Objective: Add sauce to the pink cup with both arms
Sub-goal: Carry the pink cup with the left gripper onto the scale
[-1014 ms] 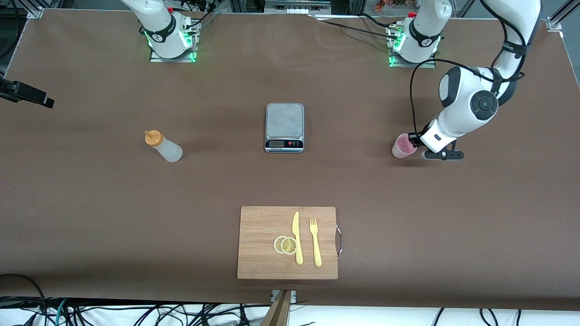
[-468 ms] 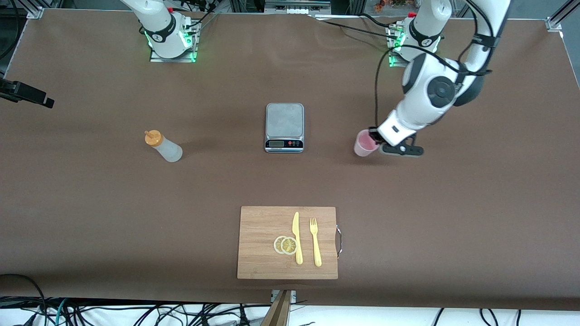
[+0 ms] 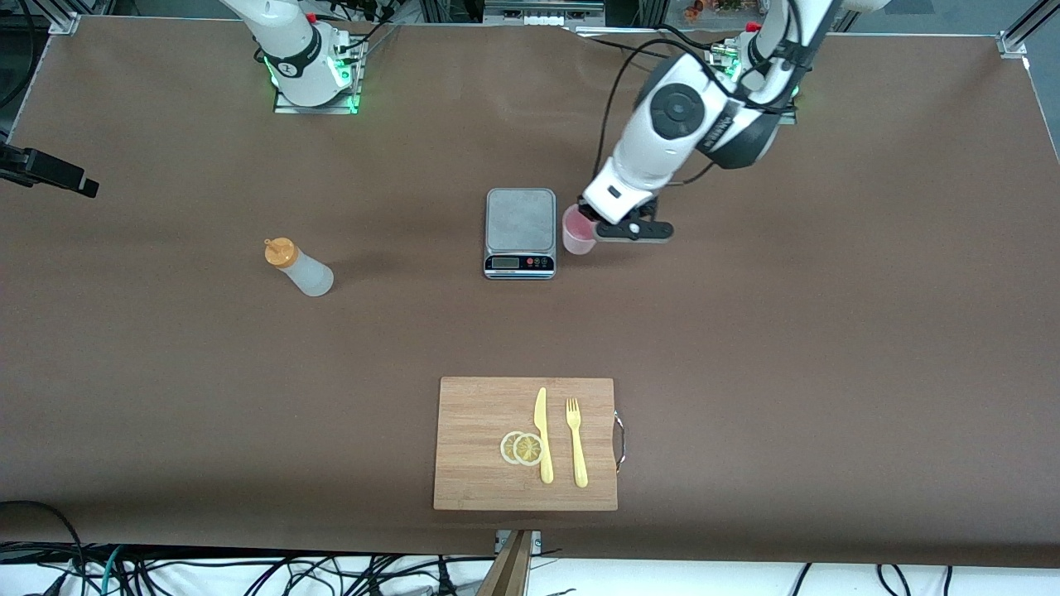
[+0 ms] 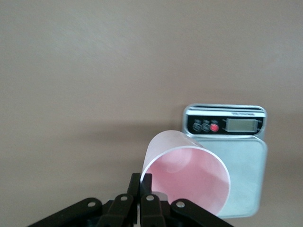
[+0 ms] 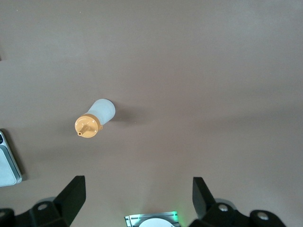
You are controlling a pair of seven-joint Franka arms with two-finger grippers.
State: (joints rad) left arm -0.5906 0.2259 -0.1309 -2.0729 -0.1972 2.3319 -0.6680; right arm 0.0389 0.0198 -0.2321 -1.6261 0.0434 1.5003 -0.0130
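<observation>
My left gripper should move the pink cup about 10 cm across, toward the scale, and about 5 cm down until it stands on the scale's plate (image 3: 522,220) before it lets go. The cup has its base (image 3: 579,247) hanging outside the scale's side edge.
The pink cup (image 3: 577,231) hangs upright from my left gripper (image 3: 589,223), which is shut on its rim, one finger inside and one outside. In the left wrist view the cup (image 4: 187,177) sits at the gripper (image 4: 146,182) and overlaps the edge of the grey scale (image 4: 239,163). In the front view it is over the table right beside the scale (image 3: 519,219), toward the left arm's end. The sauce bottle (image 3: 300,268) stands toward the right arm's end. My right gripper (image 5: 138,185) is open, high above the table, with the bottle (image 5: 96,118) below it; it is partly out of the front view.
A wooden cutting board (image 3: 480,414) lies nearer the front camera, bearing a yellow knife (image 3: 542,434), a yellow fork (image 3: 576,443) and lemon slices (image 3: 522,448). The right arm's green-lit base (image 3: 310,66) stands at the table's edge.
My left arm has carried the pink cup from the left arm's end of the table across to the side of the scale. The sauce bottle has not moved.
</observation>
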